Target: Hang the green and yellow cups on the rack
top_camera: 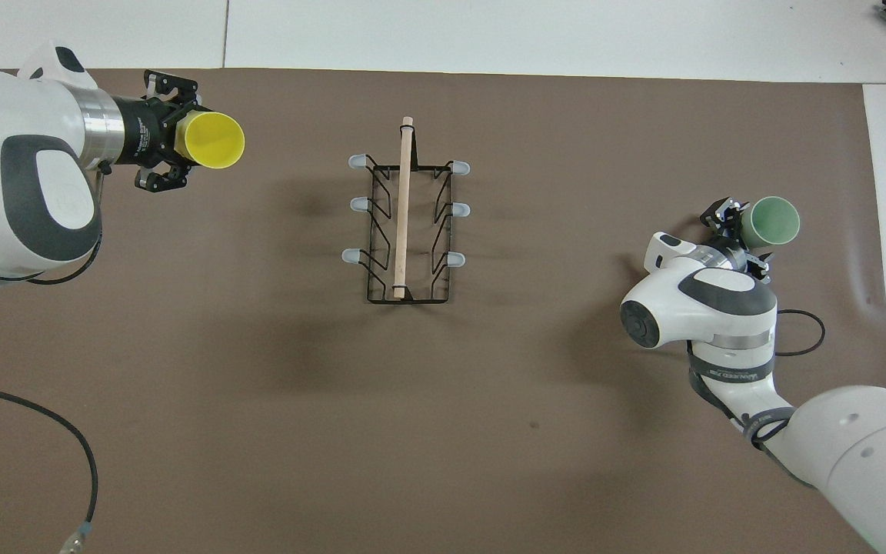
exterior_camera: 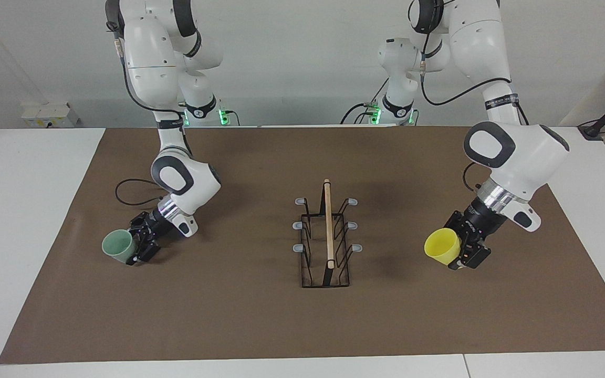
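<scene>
My right gripper closes now, since in the overhead view its fingers stand around the lower part of the green cup (top_camera: 774,220) and closing would catch it.
The black wire rack (exterior_camera: 328,226) (top_camera: 404,208) with its wooden rod stands mid-mat. A yellow cup (exterior_camera: 440,247) (top_camera: 216,141) hangs tipped on its side over the mat toward the left arm's end, its mouth turned toward the rack. My left gripper (exterior_camera: 460,253) (top_camera: 180,143) is shut on its base. The pale green cup (exterior_camera: 118,247) (top_camera: 774,220) is held tipped above the mat at the right arm's end. My right gripper (exterior_camera: 138,248) (top_camera: 739,233) is shut on it, with fingers on either side of the cup's lower part.
A brown mat (exterior_camera: 250,315) covers the white table (exterior_camera: 29,220). A black cable loop (exterior_camera: 124,190) hangs over the mat from the right arm. Grey-tipped prongs (exterior_camera: 298,224) stick out from both sides of the rack.
</scene>
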